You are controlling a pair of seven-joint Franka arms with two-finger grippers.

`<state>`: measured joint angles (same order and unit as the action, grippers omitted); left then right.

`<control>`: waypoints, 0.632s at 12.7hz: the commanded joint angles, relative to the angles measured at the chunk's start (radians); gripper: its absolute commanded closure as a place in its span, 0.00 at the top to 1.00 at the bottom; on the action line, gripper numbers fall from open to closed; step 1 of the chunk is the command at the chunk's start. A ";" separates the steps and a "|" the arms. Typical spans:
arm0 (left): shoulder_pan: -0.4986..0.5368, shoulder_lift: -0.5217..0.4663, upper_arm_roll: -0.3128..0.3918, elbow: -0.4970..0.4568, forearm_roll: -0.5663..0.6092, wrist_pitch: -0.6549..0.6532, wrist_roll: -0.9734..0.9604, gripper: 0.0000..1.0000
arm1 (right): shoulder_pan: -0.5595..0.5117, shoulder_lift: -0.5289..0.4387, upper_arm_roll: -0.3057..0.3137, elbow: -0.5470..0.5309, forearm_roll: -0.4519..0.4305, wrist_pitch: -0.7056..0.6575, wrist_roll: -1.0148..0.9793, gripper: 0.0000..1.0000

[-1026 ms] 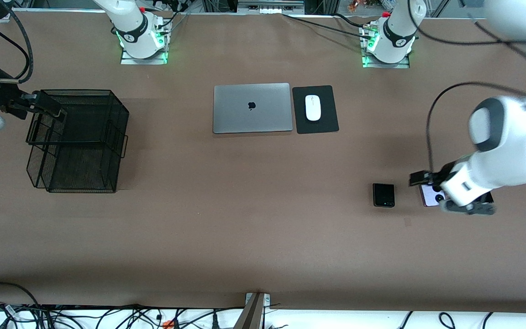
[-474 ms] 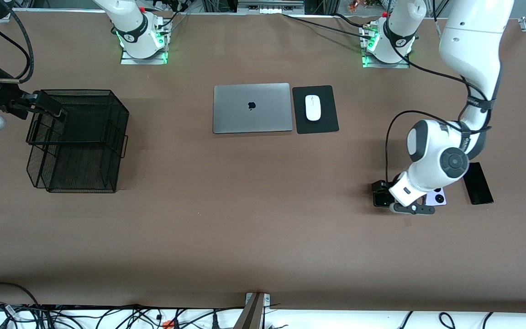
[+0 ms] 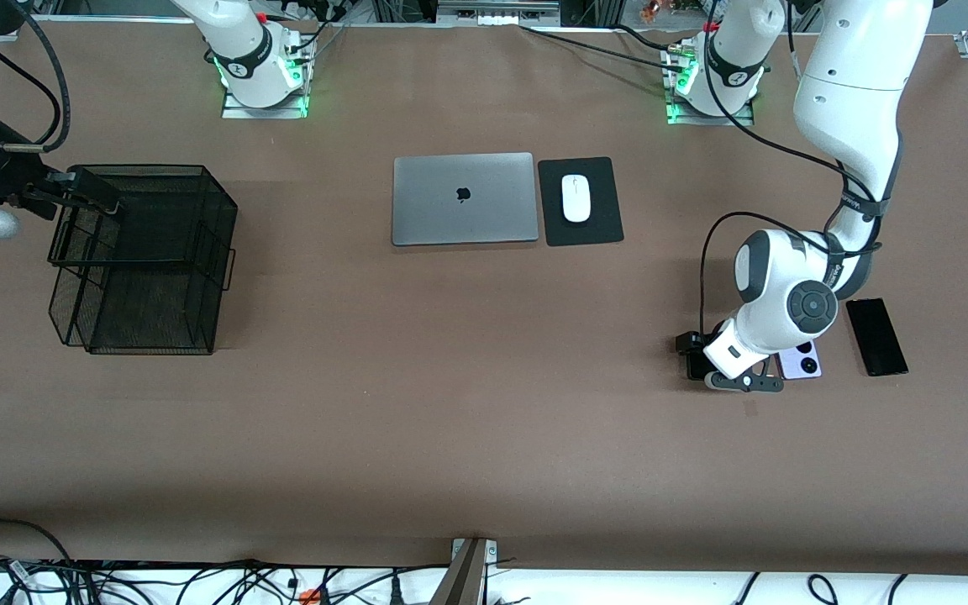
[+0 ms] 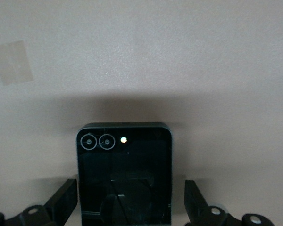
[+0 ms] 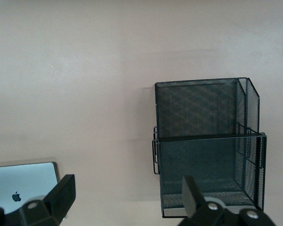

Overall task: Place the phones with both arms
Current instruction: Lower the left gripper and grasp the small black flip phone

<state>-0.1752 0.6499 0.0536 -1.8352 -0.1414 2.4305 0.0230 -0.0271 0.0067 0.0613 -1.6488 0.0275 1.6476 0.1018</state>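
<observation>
My left gripper's fingers are on either side of the black folded phone and closing now would catch it, so it is time to close on the phone.
A small black folded phone (image 4: 124, 174) lies flat on the brown table between the spread fingers (image 4: 63, 200) of my left gripper (image 4: 130, 202), which is open and touches nothing. In the front view that gripper (image 3: 707, 365) hangs low over this phone and hides most of it. Beside it, toward the left arm's end of the table, lie a lilac phone (image 3: 803, 363) with two black circles and a long black slab phone (image 3: 876, 336). My right gripper (image 3: 89, 192) waits open and empty above the rim of the black mesh basket (image 3: 144, 260), which also takes up the right part of the right wrist view (image 5: 207, 146).
A closed grey laptop (image 3: 463, 198) and a white mouse (image 3: 576, 197) on a black pad (image 3: 581, 231) sit mid-table near the arm bases. A small strip of tape (image 3: 750, 408) lies on the table nearer the front camera than the phones.
My left arm swung from over the lilac phone toward the right arm's end of the table and now hangs over the black folded phone. The right arm barely moved.
</observation>
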 commanded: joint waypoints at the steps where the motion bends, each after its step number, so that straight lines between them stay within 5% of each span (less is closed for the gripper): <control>1: -0.003 0.008 0.005 0.001 -0.018 0.007 -0.003 1.00 | 0.003 -0.011 -0.001 0.000 0.014 -0.005 0.006 1.00; 6: -0.001 0.011 0.005 0.007 -0.018 0.007 -0.003 1.00 | 0.003 -0.010 -0.001 0.000 0.014 -0.005 0.007 1.00; 8: -0.001 0.011 0.003 0.008 -0.020 0.007 -0.005 0.76 | 0.003 -0.010 -0.001 0.000 0.014 -0.006 0.006 1.00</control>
<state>-0.1746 0.6551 0.0544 -1.8352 -0.1414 2.4307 0.0182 -0.0269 0.0067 0.0613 -1.6488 0.0275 1.6476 0.1018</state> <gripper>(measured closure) 0.088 0.000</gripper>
